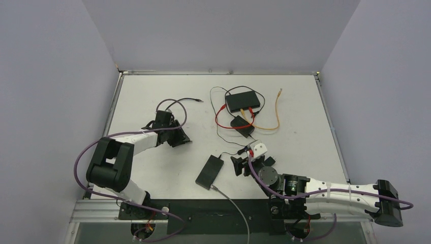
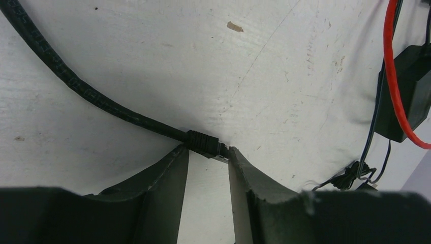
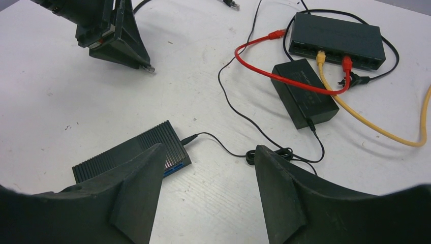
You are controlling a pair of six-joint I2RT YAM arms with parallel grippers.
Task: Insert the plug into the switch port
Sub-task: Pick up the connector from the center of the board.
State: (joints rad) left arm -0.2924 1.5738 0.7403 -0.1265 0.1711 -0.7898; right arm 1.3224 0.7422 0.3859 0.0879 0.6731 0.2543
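Note:
The clear plug [image 1: 190, 141] only lies across the left gripper's spread fingers, so the plug would stay on the tabletop if the robot lifted that gripper now.
The black switch [image 1: 243, 100] lies at the back centre, with a yellow plug and a red plug in its ports [image 3: 335, 38]. A black cable ends in a ribbed boot and a clear plug [image 2: 206, 144]. The plug lies on the table across the tips of my left gripper [image 2: 208, 152], touching both fingers. The jaws stand a narrow gap apart and I do not see the plug pinched between the pads. My left gripper [image 1: 178, 136] is down at the table, left of centre. My right gripper [image 3: 206, 168] is wide open and empty, raised over the table in the near middle [image 1: 238, 165].
A ribbed black box with blue ports [image 3: 129, 152] lies just left of my right gripper. A black power adapter [image 3: 304, 94] sits in front of the switch. Red [image 3: 284, 76] and yellow [image 3: 386, 131] cables loop beside it. The black cable's other end [image 1: 201, 100] lies free.

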